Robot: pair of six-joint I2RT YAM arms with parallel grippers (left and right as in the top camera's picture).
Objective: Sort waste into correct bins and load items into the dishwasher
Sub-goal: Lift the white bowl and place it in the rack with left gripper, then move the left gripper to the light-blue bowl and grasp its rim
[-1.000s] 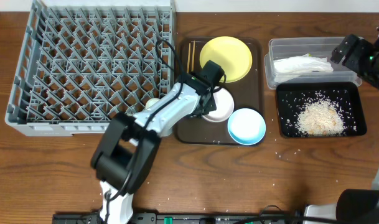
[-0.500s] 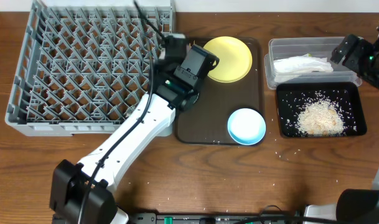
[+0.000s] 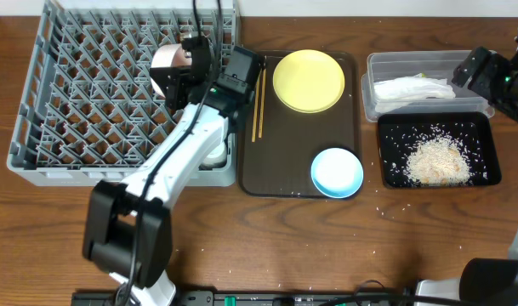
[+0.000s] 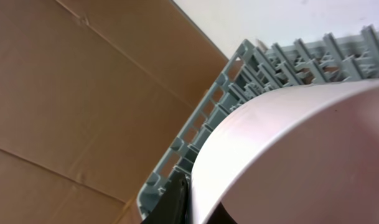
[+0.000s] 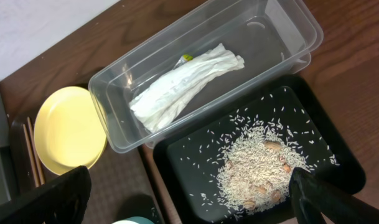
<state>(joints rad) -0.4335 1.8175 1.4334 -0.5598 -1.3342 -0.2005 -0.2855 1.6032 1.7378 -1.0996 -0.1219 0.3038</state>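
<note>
I need to lower the white bowl toward the white cup before my left gripper lets go of it. The bowl hangs too high over the pegs.
My left gripper [image 3: 182, 68] is shut on the rim of the white bowl [image 3: 166, 61], holding it tilted on edge above the right part of the grey dishwasher rack [image 3: 97, 93]. In the left wrist view the bowl [image 4: 295, 155] fills the lower right, its rim between two dark fingertips [image 4: 177, 199]. On the brown tray [image 3: 293, 170] lie the yellow plate [image 3: 308, 81], the light blue bowl [image 3: 337, 172] and the chopsticks [image 3: 259, 102]. My right gripper [image 5: 189, 208] hangs open and empty above the bins. The white napkin [image 5: 183, 78] and wrapper [image 5: 186, 58] lie in the clear tub [image 5: 289, 18]. Rice [image 5: 257, 162] is piled in the black tray [image 5: 189, 168].
A cardboard wall [image 4: 71, 106] stands beyond the rack's far left side. The left arm's white links [image 3: 169, 170] stretch diagonally across the rack's front right corner. Stray rice grains [image 3: 382, 208] dot the wooden table near the black tray.
My left arm has lifted the white bowl off the brown tray and carried it up and left over the rack. The right arm has not moved.
</note>
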